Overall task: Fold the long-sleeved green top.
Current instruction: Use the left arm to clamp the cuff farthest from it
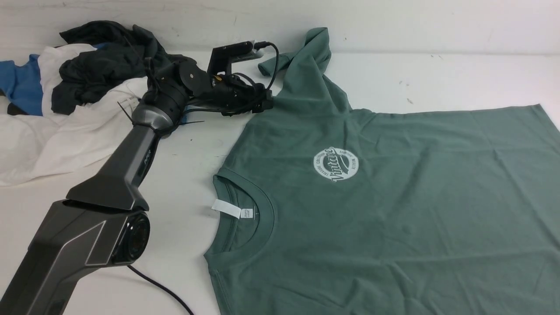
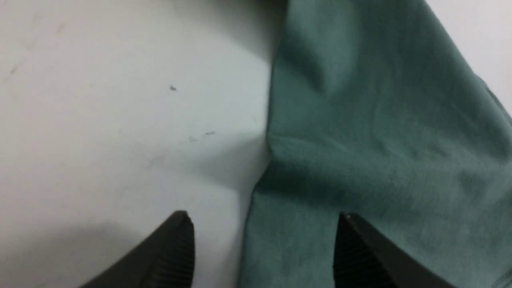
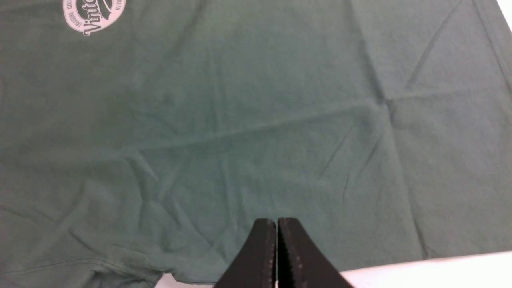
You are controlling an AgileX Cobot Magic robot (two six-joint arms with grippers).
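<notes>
The top's body [image 1: 430, 194] lies spread flat on the tabletop, so the left gripper needs to pinch the far sleeve by its outer edge near the top's shoulder [image 1: 273, 100] next.
The green long-sleeved top [image 1: 393, 205] lies spread flat on the white table [image 1: 183, 175], print side up, with its collar and white neck tag [image 1: 227, 209] toward the left. One sleeve [image 1: 313, 61] runs crumpled toward the back wall. My left gripper [image 1: 265, 104] is at the base of that sleeve. In the left wrist view it [image 2: 264, 224] stands open astride the cloth's edge [image 2: 264, 168], with one finger [image 2: 176, 248] over bare table and the other [image 2: 360, 256] over green fabric. My right gripper [image 3: 277, 226] is shut and empty above the top's body [image 3: 256, 120], near its edge.
A heap of black [image 1: 109, 57], white [image 1: 57, 135] and blue [image 1: 22, 83] garments lies at the back left, right behind my left arm. A black cable [image 1: 162, 288] trails across the front of the table. The white wall runs along the back.
</notes>
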